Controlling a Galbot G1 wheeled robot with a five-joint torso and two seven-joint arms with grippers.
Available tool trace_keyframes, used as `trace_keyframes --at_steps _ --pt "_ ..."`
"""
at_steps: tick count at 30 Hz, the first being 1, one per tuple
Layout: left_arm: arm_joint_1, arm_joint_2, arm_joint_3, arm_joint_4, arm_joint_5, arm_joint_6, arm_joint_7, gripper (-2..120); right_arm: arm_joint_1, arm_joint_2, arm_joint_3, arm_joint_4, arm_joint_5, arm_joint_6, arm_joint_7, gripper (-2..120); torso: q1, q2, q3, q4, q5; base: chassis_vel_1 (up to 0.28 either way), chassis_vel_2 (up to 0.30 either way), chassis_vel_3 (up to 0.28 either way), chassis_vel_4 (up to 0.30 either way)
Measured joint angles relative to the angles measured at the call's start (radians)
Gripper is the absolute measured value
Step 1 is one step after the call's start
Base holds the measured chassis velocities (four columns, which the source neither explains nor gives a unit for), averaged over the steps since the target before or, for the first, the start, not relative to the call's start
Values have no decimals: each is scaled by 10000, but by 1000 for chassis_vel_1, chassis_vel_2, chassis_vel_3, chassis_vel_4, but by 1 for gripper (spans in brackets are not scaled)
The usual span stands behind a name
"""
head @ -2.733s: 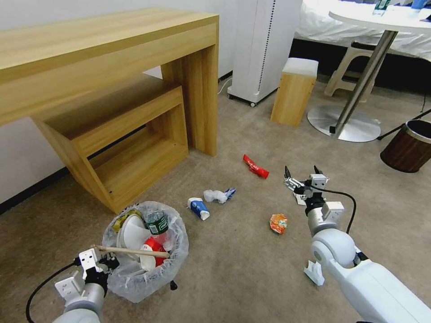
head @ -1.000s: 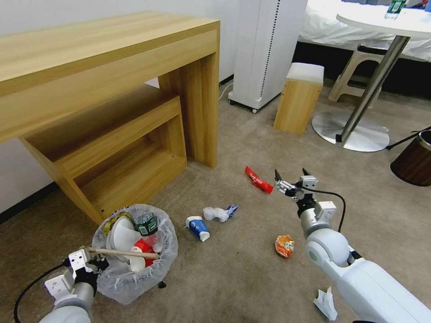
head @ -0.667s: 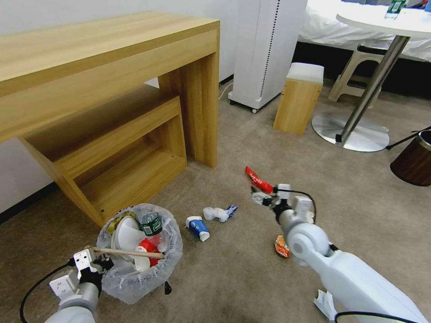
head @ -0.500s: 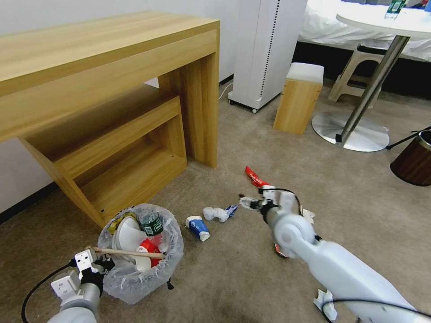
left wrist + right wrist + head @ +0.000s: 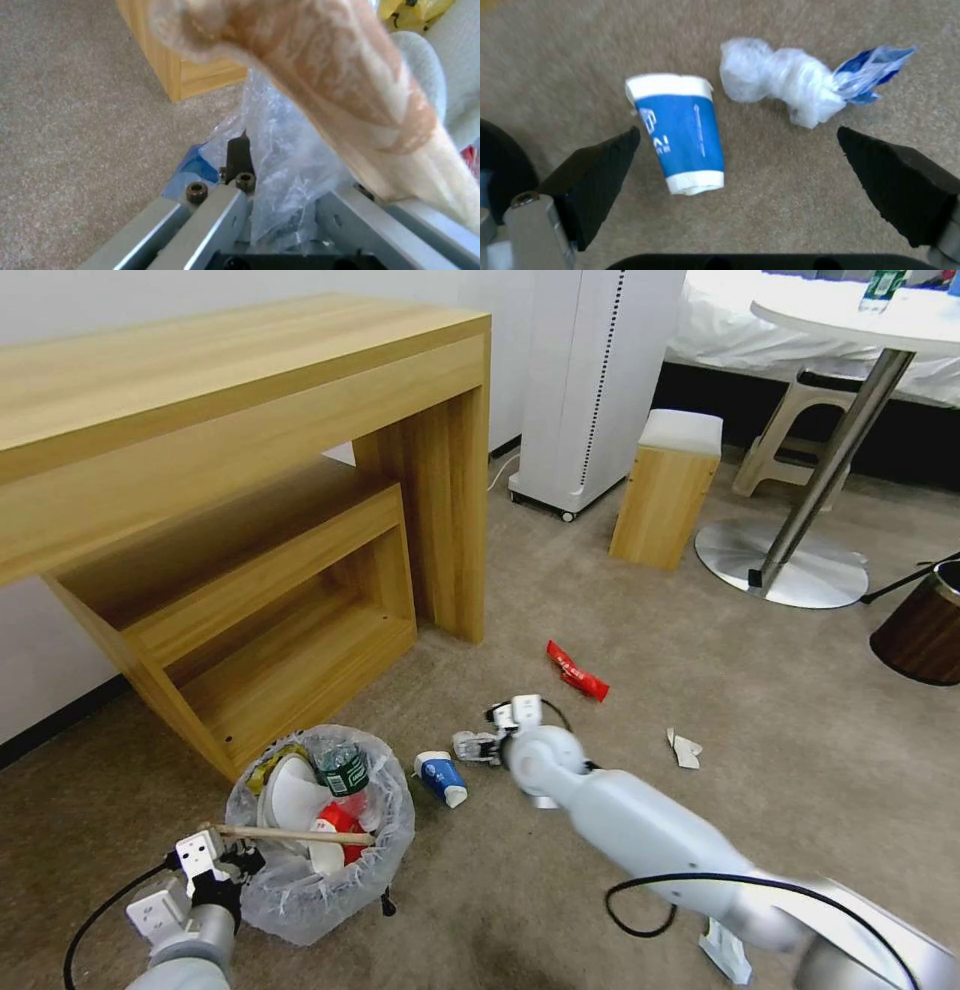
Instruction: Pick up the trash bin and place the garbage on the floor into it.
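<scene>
The blue-white paper cup is garbage for the trash bin. My right gripper should next grip the cup by its narrow white base point(image 5: 456, 797) to put it in there.
The trash bin point(image 5: 385, 845), lined with a crinkled clear bag, stands on the beige floor point(image 5: 560, 600) at the lower left. It holds a green-labelled bottle point(image 5: 343, 768), wrappers and a wooden stick point(image 5: 290, 835). My left gripper point(image 5: 232, 862) is shut on its near rim; the left wrist view shows one black finger point(image 5: 238, 152) against the bag point(image 5: 280, 150). My right gripper point(image 5: 737, 150) hangs open just above the blue-white paper cup point(image 5: 680, 131) and the crumpled plastic wrapper point(image 5: 775, 84). A red wrapper point(image 5: 577, 670) lies farther off.
A wooden desk with a low shelf point(image 5: 300, 600) stands right behind the bin. A paper scrap point(image 5: 685, 750) lies to the right, a white scrap point(image 5: 725, 950) near my base. Beyond stand a wooden stool point(image 5: 665, 490), a round table's foot point(image 5: 780, 570) and a brown bin point(image 5: 920, 640).
My right arm has swung left from beside the red wrapper to above the cup and plastic wrapper, still open, and now covers the orange wrapper. The left gripper keeps hold of the bin.
</scene>
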Motion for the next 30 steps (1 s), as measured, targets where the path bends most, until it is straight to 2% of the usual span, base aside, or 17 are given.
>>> trace_keyframes --at_steps 6,10,15,24,30 --pt "-82 -108 63 71 68 -51 23 1 102 554 -618 -1492 -914 -42 -327 100 0 0 -1 -3 2 0 0 0 0" --pt "-58 -168 85 79 121 -76 57 1 91 738 -770 -2038 -1313 99 -594 99 0 0 -1 -3 1 0 0 0 0" --pt "-14 -137 68 72 123 -91 104 1 21 939 -868 -2152 -1535 311 -736 97 0 0 -1 0 2 0 0 0 0" --pt "-160 -64 34 227 71 -120 108 1 20 839 -1023 -1465 -1667 288 -726 90 0 0 -2 -2 4 0 0 0 0" --pt "-256 -116 162 274 66 -135 120 1 264 1243 -1482 -2448 -2029 384 -1123 89 0 0 -1 -2 2 0 0 0 0"
